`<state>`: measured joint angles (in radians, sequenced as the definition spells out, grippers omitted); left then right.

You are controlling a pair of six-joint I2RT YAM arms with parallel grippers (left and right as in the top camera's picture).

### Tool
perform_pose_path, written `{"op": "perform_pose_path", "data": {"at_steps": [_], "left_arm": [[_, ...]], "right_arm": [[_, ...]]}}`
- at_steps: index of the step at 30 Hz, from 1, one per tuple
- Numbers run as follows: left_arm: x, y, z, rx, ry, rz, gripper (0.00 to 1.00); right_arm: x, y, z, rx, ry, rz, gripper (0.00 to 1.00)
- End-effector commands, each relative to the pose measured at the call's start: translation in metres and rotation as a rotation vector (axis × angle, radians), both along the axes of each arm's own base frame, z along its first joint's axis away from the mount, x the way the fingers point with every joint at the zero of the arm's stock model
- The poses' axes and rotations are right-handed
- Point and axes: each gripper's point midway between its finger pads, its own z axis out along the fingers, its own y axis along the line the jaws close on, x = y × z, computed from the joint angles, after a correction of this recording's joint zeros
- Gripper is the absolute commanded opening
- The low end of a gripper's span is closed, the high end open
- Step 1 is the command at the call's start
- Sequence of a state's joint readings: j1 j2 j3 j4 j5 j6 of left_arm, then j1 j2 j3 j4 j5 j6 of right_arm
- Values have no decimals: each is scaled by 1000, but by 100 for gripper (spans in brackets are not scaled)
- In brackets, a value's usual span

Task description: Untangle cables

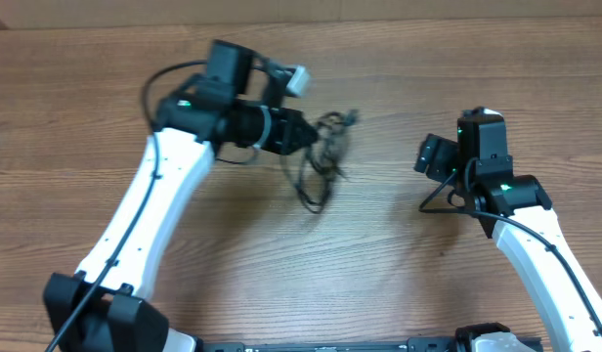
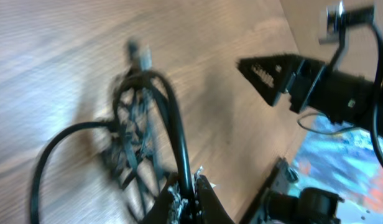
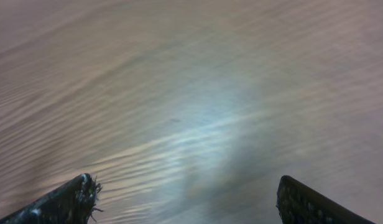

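Observation:
The robot's right gripper needs to pull the cables apart next, so it should grab a black cord (image 1: 336,154) on the side of the tangle opposite the left gripper.
The cables (image 1: 325,156) are a tangle of thin black cords in loose loops at the middle of the wooden table, with a small plug end at the upper right. My left gripper (image 1: 309,134) is at the tangle's left side and is shut on one black cord. In the left wrist view the cord (image 2: 173,130) runs up from between the closed fingers (image 2: 190,190), and the rest of the tangle (image 2: 132,134) hangs beyond. My right gripper (image 1: 425,156) is open and empty, well to the right of the cables. Its wrist view shows only bare table between the spread fingertips (image 3: 185,196).
The wooden table (image 1: 379,254) spreads on all sides of the tangle. The right arm (image 2: 328,81) shows in the left wrist view at the upper right. Each arm's own thicker black wire (image 1: 443,200) hangs by its wrist.

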<state>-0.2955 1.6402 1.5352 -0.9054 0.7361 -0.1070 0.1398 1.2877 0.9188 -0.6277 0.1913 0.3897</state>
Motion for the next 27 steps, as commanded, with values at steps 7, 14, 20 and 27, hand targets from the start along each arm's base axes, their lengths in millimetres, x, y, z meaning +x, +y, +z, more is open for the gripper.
{"op": "perform_pose_path", "data": {"at_steps": [7,14,20,27], "left_arm": [[-10,5,55,-114,-145,-48,4],[-21,-29,80,-233,-224,-173,4],[-35,-44,119,-426,-225,-277,4],[-46,-46,144,-537,-220,-358,4]], "right_arm": [[13,97,40,352,-142,466,93],[-10,147,72,543,-223,803,93],[2,131,60,447,-214,709,93],[27,46,9,203,-81,143,25]]}}
